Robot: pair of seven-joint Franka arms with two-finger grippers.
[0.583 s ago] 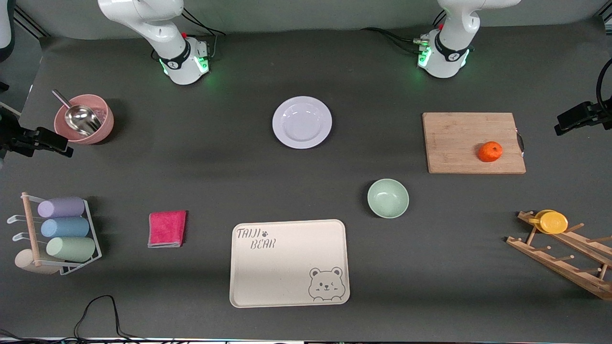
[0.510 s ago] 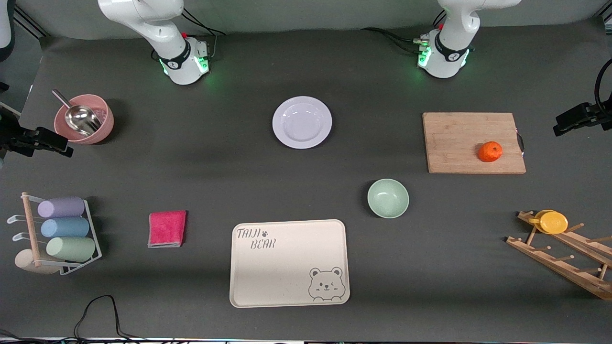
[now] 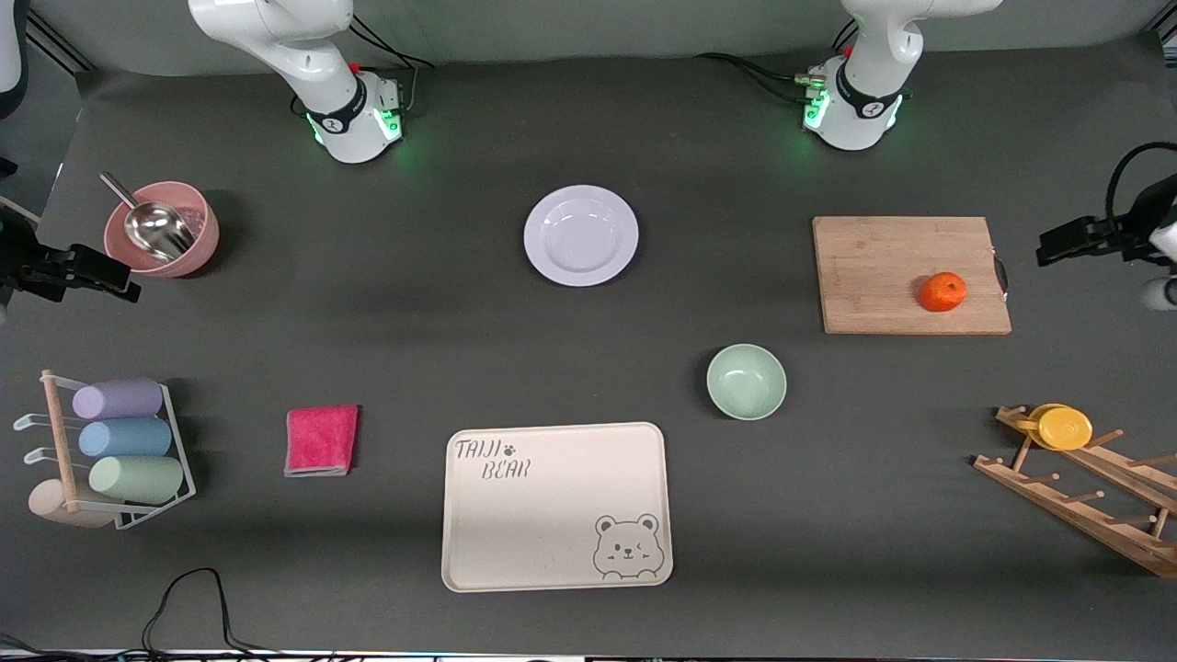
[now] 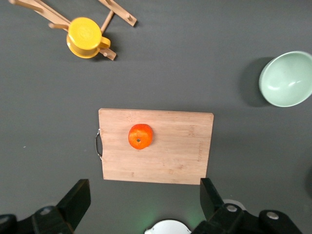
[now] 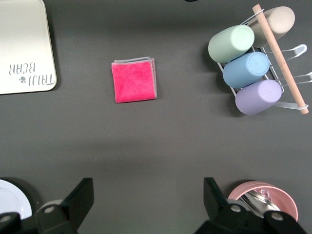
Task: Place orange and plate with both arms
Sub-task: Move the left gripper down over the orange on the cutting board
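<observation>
The orange should be grabbed next by its round body (image 3: 942, 291) (image 4: 140, 136) with my left gripper, so that I can place it.
The orange (image 3: 942, 291) lies on a wooden cutting board (image 3: 874, 276) toward the left arm's end of the table. It also shows in the left wrist view (image 4: 140, 136), on the board (image 4: 175, 151). The white plate (image 3: 581, 235) sits on the table between the two arm bases, and its edge shows in the right wrist view (image 5: 12, 204). My left gripper (image 3: 1057, 250) (image 4: 144, 195) hangs high in the air, open and empty, with the board below it. My right gripper (image 3: 124, 287) (image 5: 147, 192) hangs high at the right arm's end, open and empty.
A pale green bowl (image 3: 746, 382) sits nearer the front camera than the board. A cream bear tray (image 3: 552, 515) and a pink cloth (image 3: 321, 440) lie near the front. A pink bowl (image 3: 206, 241) holds a scoop. There is a cup rack (image 3: 119, 441) and a wooden rack with a yellow cup (image 3: 1064, 428).
My left gripper has moved down a little. The right arm, the orange and the plate have not moved.
</observation>
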